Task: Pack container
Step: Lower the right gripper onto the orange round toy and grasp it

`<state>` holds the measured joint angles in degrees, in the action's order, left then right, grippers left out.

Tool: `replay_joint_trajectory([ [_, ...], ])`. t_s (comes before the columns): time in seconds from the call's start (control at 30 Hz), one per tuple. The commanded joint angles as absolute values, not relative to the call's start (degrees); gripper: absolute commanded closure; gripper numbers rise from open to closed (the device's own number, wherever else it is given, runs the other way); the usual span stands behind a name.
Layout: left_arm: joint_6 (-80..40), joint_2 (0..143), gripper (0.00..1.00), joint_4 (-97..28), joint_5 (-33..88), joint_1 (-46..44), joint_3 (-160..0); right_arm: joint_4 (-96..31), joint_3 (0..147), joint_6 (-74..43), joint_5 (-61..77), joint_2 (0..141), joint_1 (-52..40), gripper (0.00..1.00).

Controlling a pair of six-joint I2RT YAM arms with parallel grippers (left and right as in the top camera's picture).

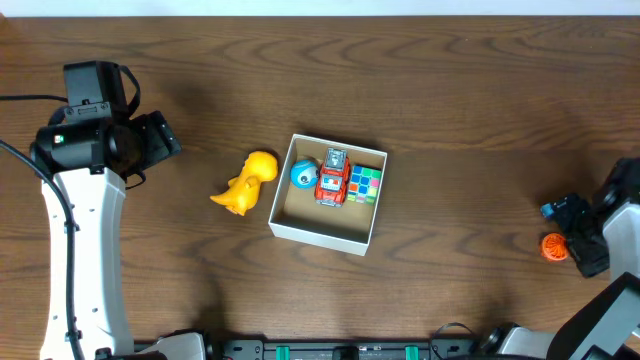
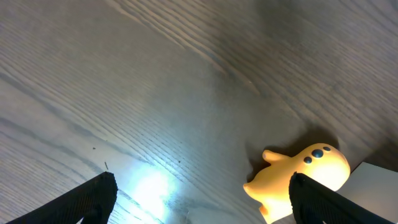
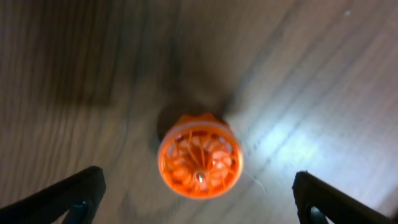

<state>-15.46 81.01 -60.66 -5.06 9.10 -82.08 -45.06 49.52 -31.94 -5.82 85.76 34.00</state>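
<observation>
My fingers stop short of the orange toy (image 1: 554, 246), so my right gripper should first move down about 4 cm toward the toy and only then close on it.
The container (image 1: 322, 232), a white-walled square box with a tan inside, sits mid-table. It holds a red toy car (image 1: 333, 179), a blue ball toy (image 1: 304, 174) and a colour cube (image 1: 366, 184). A yellow duck toy (image 1: 247, 183) lies on the table just left of the box; it also shows in the left wrist view (image 2: 301, 177). An orange round toy (image 1: 554, 246) lies at the far right, also in the right wrist view (image 3: 199, 155). My left gripper (image 2: 202, 199) is open above bare wood, the duck by its right finger. My right gripper (image 3: 198, 199) is open, still above the orange toy.
The dark wood table (image 1: 450, 90) runs past the frame at left and right. A corner of the box shows at the right edge of the left wrist view (image 2: 380, 171). The left arm (image 1: 85, 200) stands along the left side.
</observation>
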Motion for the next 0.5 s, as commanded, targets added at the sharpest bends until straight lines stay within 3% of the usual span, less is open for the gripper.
replay_joint_trajectory([
  [0.0, -16.2, 81.3, 0.1, -60.8, -5.0, 9.3, -81.8, -41.4, 46.1, -31.2, -5.5, 85.5, 34.1, 0.01],
  [0.2, -16.2, 81.3, 0.09, -60.8, -5.1, 9.3, -81.8, -34.6, 40.9, -31.2, -5.5, 85.5, 34.1, 0.03],
  [0.47, -16.2, 81.3, 0.09, -60.8, -5.1, 9.3, -81.8, -33.8, 40.3, -31.2, -5.5, 85.5, 34.1, 0.28],
])
